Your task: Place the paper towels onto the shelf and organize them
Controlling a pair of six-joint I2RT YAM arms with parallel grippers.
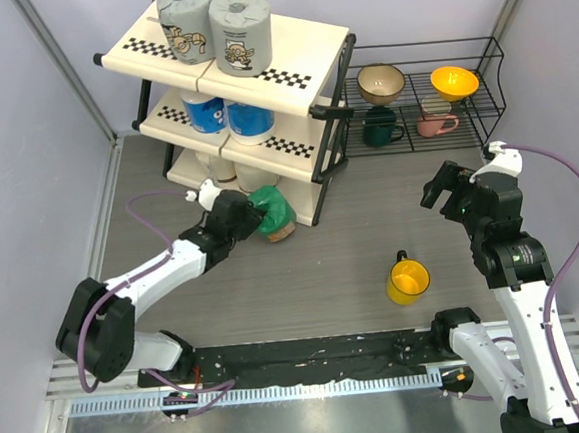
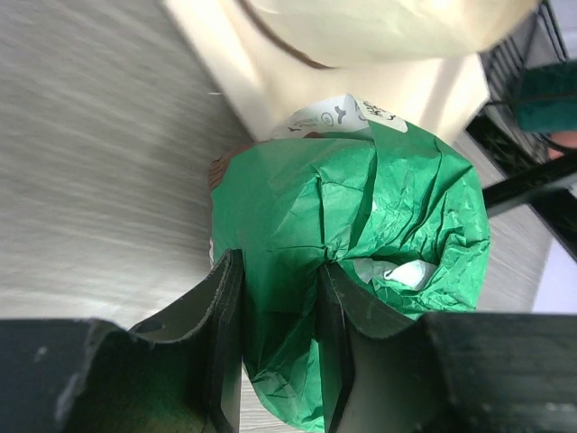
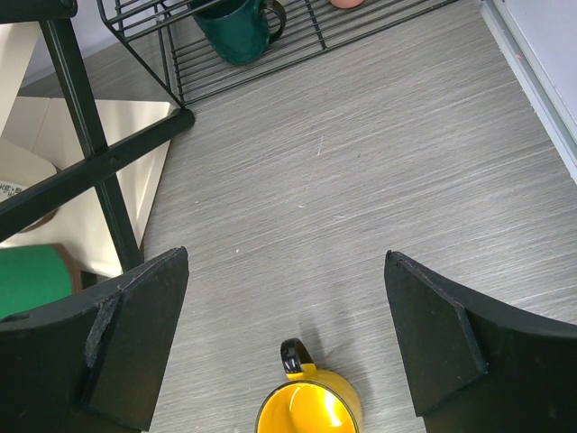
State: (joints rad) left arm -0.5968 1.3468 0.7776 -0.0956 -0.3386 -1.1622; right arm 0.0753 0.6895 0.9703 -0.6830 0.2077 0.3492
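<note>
The green roll (image 1: 275, 212) is short of the bottom shelf's front edge and would stay off the shelf if let go now. My left gripper should keep hold of the green roll and move about 7 cm outward and about 5 cm to the right first, then let go.
The cream shelf (image 1: 287, 51) stands at the back left. Two grey rolls (image 1: 241, 32) sit on its top tier, two blue-and-white rolls (image 1: 247, 120) on the middle tier, and cream rolls (image 1: 213, 167) partly show on the bottom tier. My left gripper (image 1: 252, 215) is shut on the wrapper of the green roll (image 1: 275, 212), which hangs tilted in the air just in front of the bottom tier. In the left wrist view the green roll (image 2: 361, 234) fills the frame with both fingers (image 2: 225, 316) pinching its wrapper. My right gripper (image 1: 440, 187) is open and empty above the table.
A yellow mug (image 1: 408, 280) stands on the table near the right arm and shows in the right wrist view (image 3: 308, 408). A black wire rack (image 1: 467, 112) at the back right holds bowls and mugs, right beside the shelf's black frame (image 1: 330, 148).
</note>
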